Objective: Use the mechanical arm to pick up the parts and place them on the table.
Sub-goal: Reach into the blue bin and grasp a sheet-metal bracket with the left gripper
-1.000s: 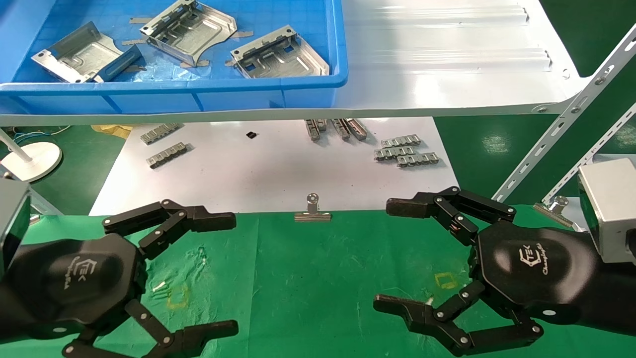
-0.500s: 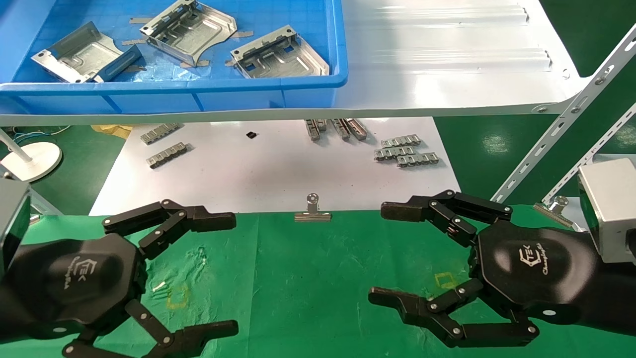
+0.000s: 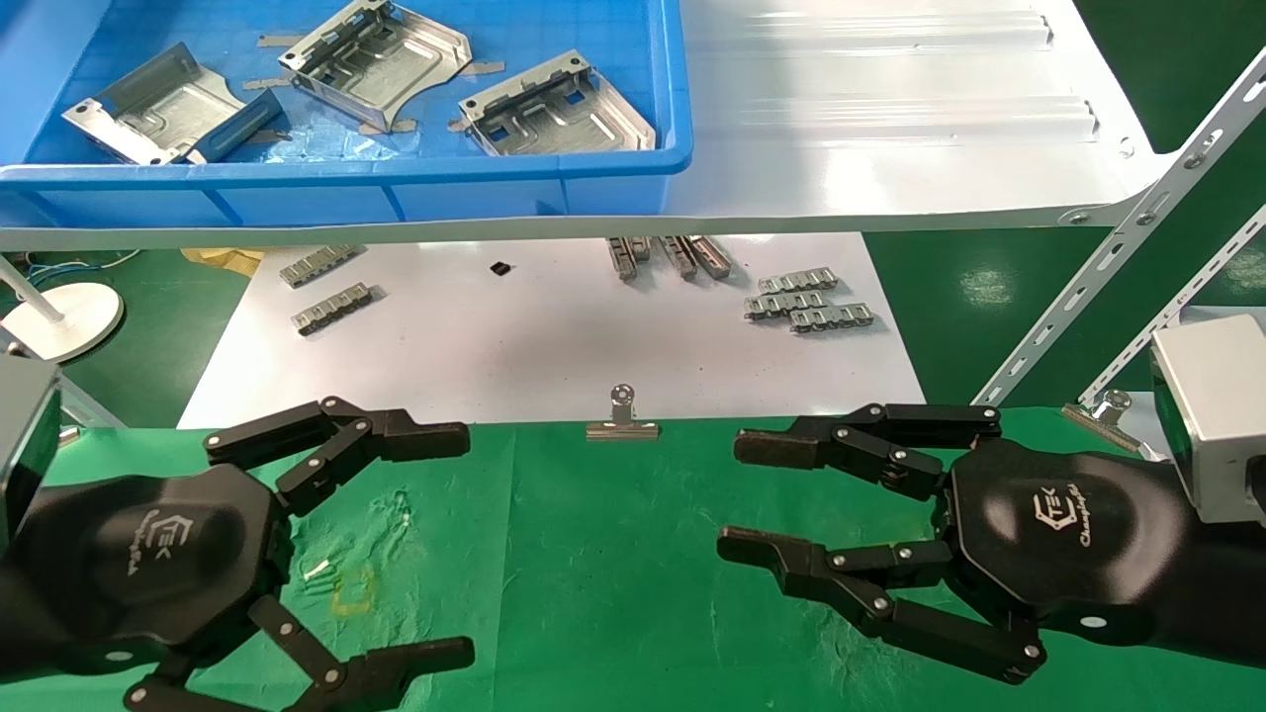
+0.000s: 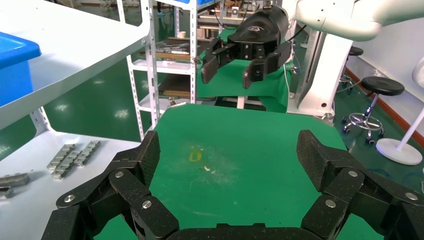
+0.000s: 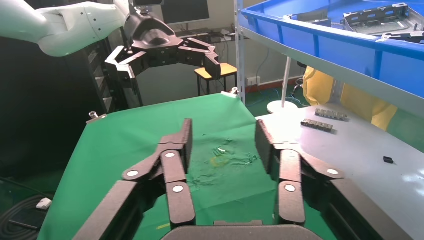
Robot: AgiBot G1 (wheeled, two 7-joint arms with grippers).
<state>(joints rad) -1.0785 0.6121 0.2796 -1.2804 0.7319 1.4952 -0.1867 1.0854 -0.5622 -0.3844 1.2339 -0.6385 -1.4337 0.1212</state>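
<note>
My left gripper should take a silver part by its folded edge next, so I can then put the part on the table.
Three silver sheet-metal parts (image 3: 163, 109) (image 3: 381, 59) (image 3: 559, 109) lie in a blue bin (image 3: 336, 178) on the white shelf, far behind both hands. The bin with parts also shows in the right wrist view (image 5: 325, 40). My left gripper (image 3: 465, 544) hovers high above the green table (image 3: 613, 554) at the near left, wide open and empty; its own view (image 4: 227, 150) shows only green cloth between its fingers. My right gripper (image 3: 732, 494) hovers at the near right, open with a narrower gap and empty, as its own view (image 5: 224, 135) shows.
The glossy white shelf (image 3: 890, 129) overhangs a white sheet (image 3: 554, 336) carrying small grey linked strips (image 3: 806, 302). A silver binder clip (image 3: 621, 420) sits at the cloth's far edge, another (image 3: 1103, 413) at the right. Slotted white struts (image 3: 1118, 247) rise at the right.
My right gripper's fingers have drawn closer together and stretched out to the left; the hand stays in place. My left gripper and the parts have not moved.
</note>
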